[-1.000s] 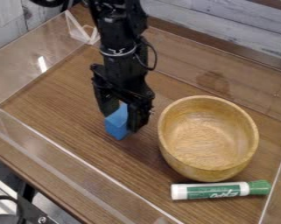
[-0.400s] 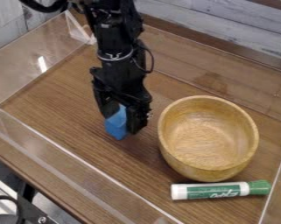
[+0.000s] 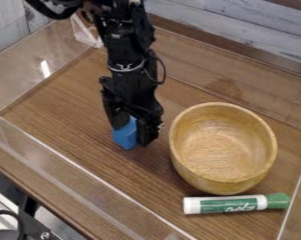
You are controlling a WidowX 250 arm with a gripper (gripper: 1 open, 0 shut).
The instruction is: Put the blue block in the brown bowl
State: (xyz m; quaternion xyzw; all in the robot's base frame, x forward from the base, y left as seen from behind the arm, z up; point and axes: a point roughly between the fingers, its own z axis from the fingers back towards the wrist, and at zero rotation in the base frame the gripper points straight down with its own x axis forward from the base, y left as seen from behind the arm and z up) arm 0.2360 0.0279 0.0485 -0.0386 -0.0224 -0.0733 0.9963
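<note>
The blue block should go in the brown bowl [image 3: 223, 145], so my gripper will next grab the blue block by its upper part [image 3: 127, 127].
The blue block [image 3: 125, 137] stands on the wooden table, left of the brown bowl [image 3: 223, 145]. My gripper [image 3: 130, 127] has come down over the block from above, its black fingers [image 3: 112, 117] open on either side of the block's upper part. The block still rests on the table. The bowl is empty, upright, and a short gap separates it from the gripper.
A green-and-white marker [image 3: 236, 202] lies in front of the bowl near the table's front edge. Clear plastic walls [image 3: 40, 66] run along the left and front sides of the table [image 3: 65, 112].
The gripper has sunk slightly lower around the blue block. The block, bowl and marker stay where they were.
</note>
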